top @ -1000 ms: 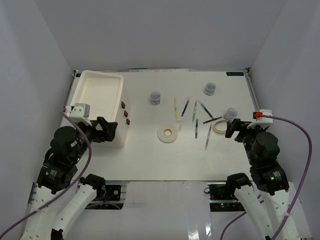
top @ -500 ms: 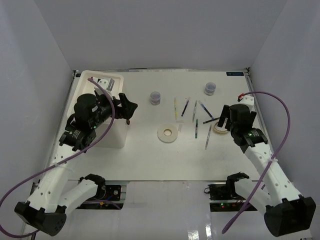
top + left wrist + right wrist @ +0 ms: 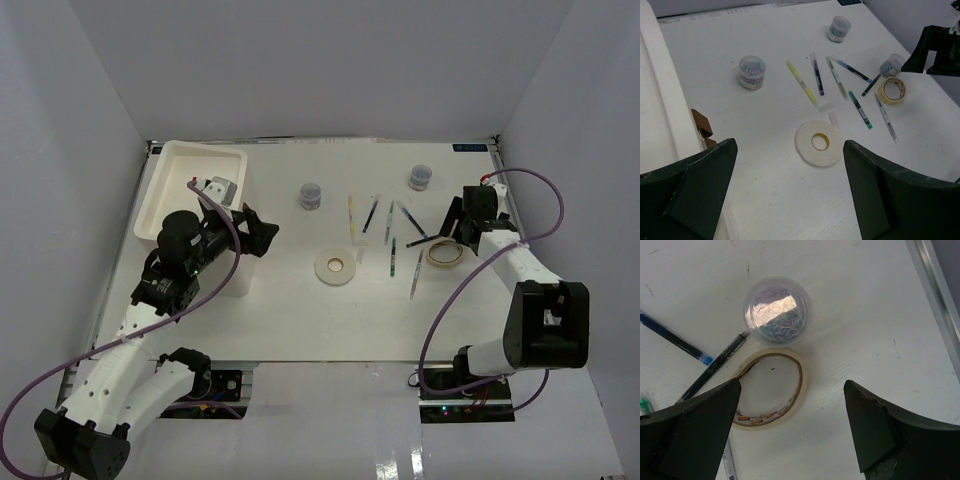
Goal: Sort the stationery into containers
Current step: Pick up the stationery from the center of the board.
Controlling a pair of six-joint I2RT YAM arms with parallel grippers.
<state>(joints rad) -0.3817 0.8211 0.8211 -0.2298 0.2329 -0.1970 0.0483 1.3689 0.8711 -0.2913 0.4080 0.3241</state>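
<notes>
The clear jar is next for my right gripper, which needs to grab it by its round side (image 3: 804,326) near the lid, so its lower part stays free for my left gripper to grab.
The white box unit (image 3: 160,190) stands at the left, its brown knobs (image 3: 701,124) beside my left gripper (image 3: 258,232). That gripper (image 3: 789,150) hangs open above the table, just left of the wide cream tape ring (image 3: 818,142). Several pens (image 3: 390,235) lie in the middle. One jar (image 3: 311,195) stands left of them and another (image 3: 420,178) at the back. My right gripper (image 3: 792,384) is open over the thin tape ring (image 3: 769,388), with the third jar (image 3: 777,311) just beyond it. In the top view the right gripper (image 3: 455,222) covers that jar.
The table's right edge rail (image 3: 935,300) runs close to the right gripper. White walls enclose the table on three sides. A small white strip (image 3: 826,107) lies near the yellow pen (image 3: 801,89).
Both arms have moved: the left to beside the box's drawers, the right down over the thin tape ring and jar. Both grippers stayed open.
</notes>
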